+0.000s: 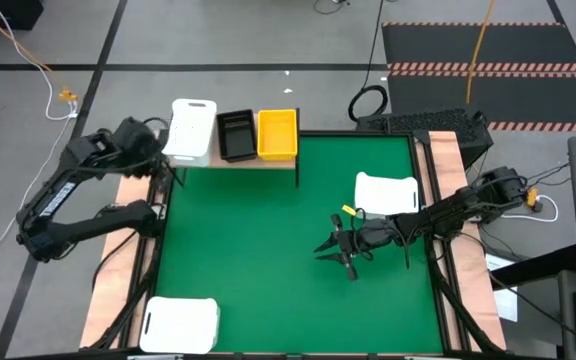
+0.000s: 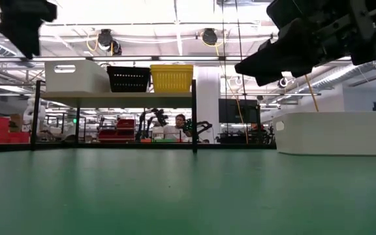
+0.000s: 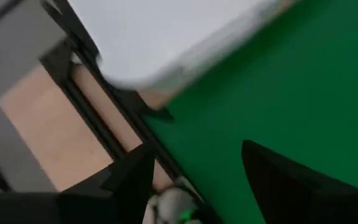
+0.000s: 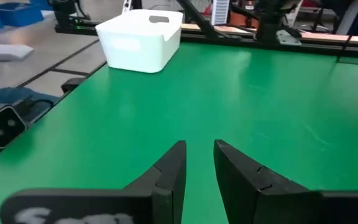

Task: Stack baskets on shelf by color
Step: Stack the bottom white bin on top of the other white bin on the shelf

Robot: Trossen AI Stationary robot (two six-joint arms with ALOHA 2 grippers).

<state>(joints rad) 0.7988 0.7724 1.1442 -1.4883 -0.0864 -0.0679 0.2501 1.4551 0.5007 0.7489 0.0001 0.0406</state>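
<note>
My left gripper should grab the corner basket's handle side [image 1: 214,325] next, so the basket at the mat's corner can be stacked with the white basket on the shelf.
The light-wood shelf [image 1: 268,161] stands at the mat's far edge on thin black legs [image 2: 194,114]. On it, side by side, sit a white basket [image 1: 193,128], a black basket [image 1: 235,133] and a yellow basket [image 1: 277,133]. Whether each is a stack, I cannot tell. Two more white baskets rest on their bases on the green mat, one at the right [image 1: 386,193] and one at the near left corner [image 1: 180,323]. My left gripper [image 3: 197,168] is open beside the shelf's left end, clear of the white basket [image 3: 166,37]. My right gripper [image 4: 199,155] hovers over the mat's right half, narrowly open and empty.
The green mat [image 1: 258,250] is bordered by black rails and wooden side strips [image 1: 463,190]. A keyboard [image 1: 423,122] lies beyond the near right corner. Cables run across the floor. The right white basket [image 2: 335,132] sits just behind my right arm.
</note>
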